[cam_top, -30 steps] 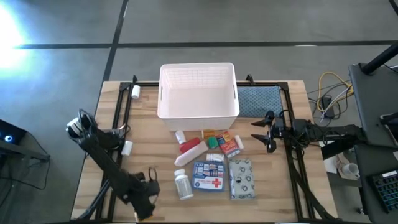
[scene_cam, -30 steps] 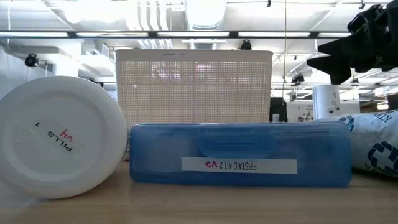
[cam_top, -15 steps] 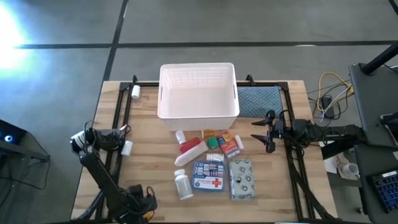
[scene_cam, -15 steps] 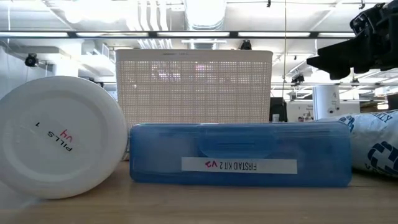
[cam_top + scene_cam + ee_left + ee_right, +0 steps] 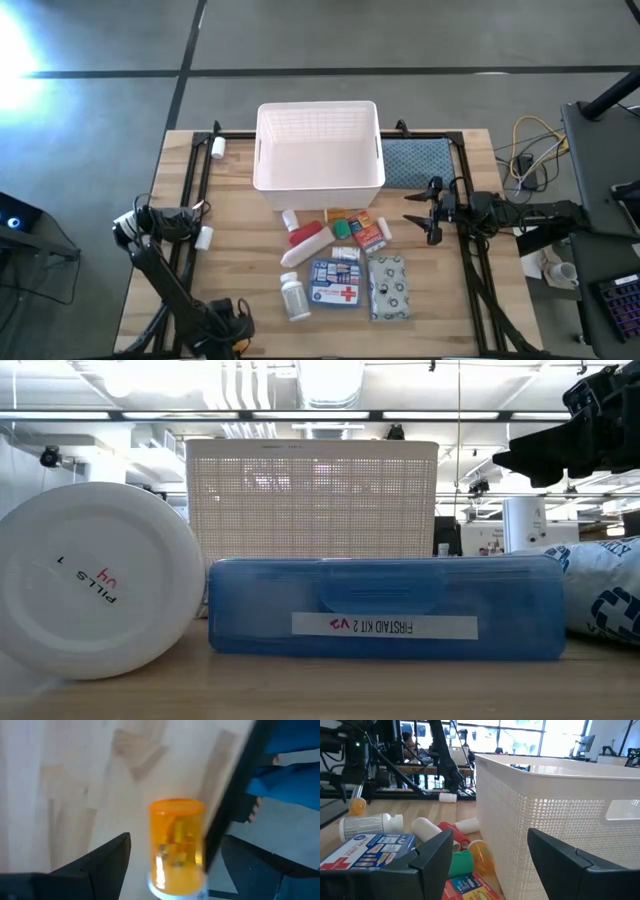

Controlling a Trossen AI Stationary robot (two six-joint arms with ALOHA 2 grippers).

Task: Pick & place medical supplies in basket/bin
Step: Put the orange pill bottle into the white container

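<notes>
The orange vial belongs in the white slotted basket, so my left gripper should grab it by its clear body.
The white slotted basket stands at the table's far middle. In front of it lie the supplies: white pill bottle, blue hard plastic first-aid case, grey patterned packet, red-white tube and small boxes. My left gripper is open at the near-left edge, one finger on each side of an orange vial. My right gripper hangs open to the right of the supplies. My left gripper comes at the orange vial from above, with its fingers on either side of the vial's body. I cannot tell whether either finger touches it. The vial's white cap end points toward the wrist.
A blue-grey folded cloth lies right of the basket. Black frame rails run along both sides of the table, and one rail passes close beside the vial. Bare wood lies left of the supplies.
My left arm has swung toward the table's near edge and dropped lower, carrying its gripper from beside the pill bottle to the near-left edge. My right gripper and the supplies have stayed where they were.
</notes>
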